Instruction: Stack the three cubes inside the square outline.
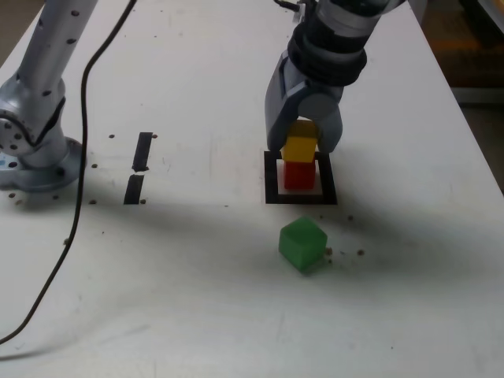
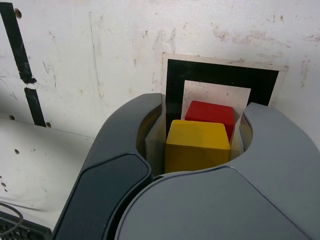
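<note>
My gripper should open: the yellow cube would stand, as its bottom rests over the red cube's top in the exterior view.
The red cube (image 1: pixel 298 175) (image 2: pixel 210 112) stands in the white centre of the square outline (image 1: pixel 272 194) (image 2: pixel 173 86). Directly over it is the yellow cube (image 1: pixel 300 147) (image 2: pixel 196 146), its underside meeting the red top as far as the exterior view shows. My gripper (image 1: pixel 301 151) (image 2: pixel 197 139) comes down from above and is shut on the yellow cube, one finger pad (image 2: pixel 156 136) pressed against each side. The green cube (image 1: pixel 302 244) lies alone on the table in front of the outline, tilted a little, well apart from the gripper.
Two short black strips (image 1: pixel 142 151) (image 1: pixel 134 189) lie on the white table towards the exterior view's left. The arm's base (image 1: pixel 31 150) sits at the far left, and a black cable (image 1: pixel 79 157) trails down past it to the front edge.
</note>
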`<state>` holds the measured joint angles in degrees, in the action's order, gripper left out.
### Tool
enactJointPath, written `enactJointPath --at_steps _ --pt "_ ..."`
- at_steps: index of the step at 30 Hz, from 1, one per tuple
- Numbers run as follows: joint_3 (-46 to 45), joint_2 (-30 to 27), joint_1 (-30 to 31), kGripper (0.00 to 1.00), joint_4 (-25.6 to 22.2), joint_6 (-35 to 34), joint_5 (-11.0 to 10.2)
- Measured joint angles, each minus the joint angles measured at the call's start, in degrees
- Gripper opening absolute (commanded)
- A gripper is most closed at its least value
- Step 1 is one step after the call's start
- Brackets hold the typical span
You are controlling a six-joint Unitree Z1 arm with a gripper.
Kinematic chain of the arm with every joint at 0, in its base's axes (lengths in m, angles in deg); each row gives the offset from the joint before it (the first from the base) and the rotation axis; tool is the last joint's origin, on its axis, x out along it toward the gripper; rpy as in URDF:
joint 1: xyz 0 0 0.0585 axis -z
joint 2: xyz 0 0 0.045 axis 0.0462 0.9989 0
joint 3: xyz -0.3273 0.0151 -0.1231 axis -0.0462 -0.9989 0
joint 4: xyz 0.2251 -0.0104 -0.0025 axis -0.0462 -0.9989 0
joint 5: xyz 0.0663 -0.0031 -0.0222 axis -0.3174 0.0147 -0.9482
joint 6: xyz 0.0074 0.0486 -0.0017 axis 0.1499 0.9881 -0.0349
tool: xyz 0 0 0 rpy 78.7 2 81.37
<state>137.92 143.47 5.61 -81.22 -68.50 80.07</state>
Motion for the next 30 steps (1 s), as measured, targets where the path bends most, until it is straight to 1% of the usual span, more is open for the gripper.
enactJointPath --at_steps 3,10,12,13,15,19,24,26,30 --pt "-0.02 0.00 -0.11 0.37 -0.05 -0.07 0.32" --pt "-0.10 0.09 -0.24 0.84 -0.08 -0.06 0.65" --pt "-0.08 0.15 -0.24 0.95 -0.08 -0.06 0.74" --pt "-0.08 0.16 -0.24 0.98 -0.08 -0.06 0.74" --pt "-0.08 0.16 -0.24 0.99 -0.12 -0.06 0.74" --pt "-0.10 0.16 -0.24 1.00 -0.48 0.12 0.74" --pt "-0.29 -0.10 -0.30 1.00 -0.80 2.28 0.64" --pt "-2.11 -1.19 -0.31 1.00 -1.05 2.27 0.80" --pt "-7.55 -5.95 -0.15 1.00 -1.71 -0.72 2.39"
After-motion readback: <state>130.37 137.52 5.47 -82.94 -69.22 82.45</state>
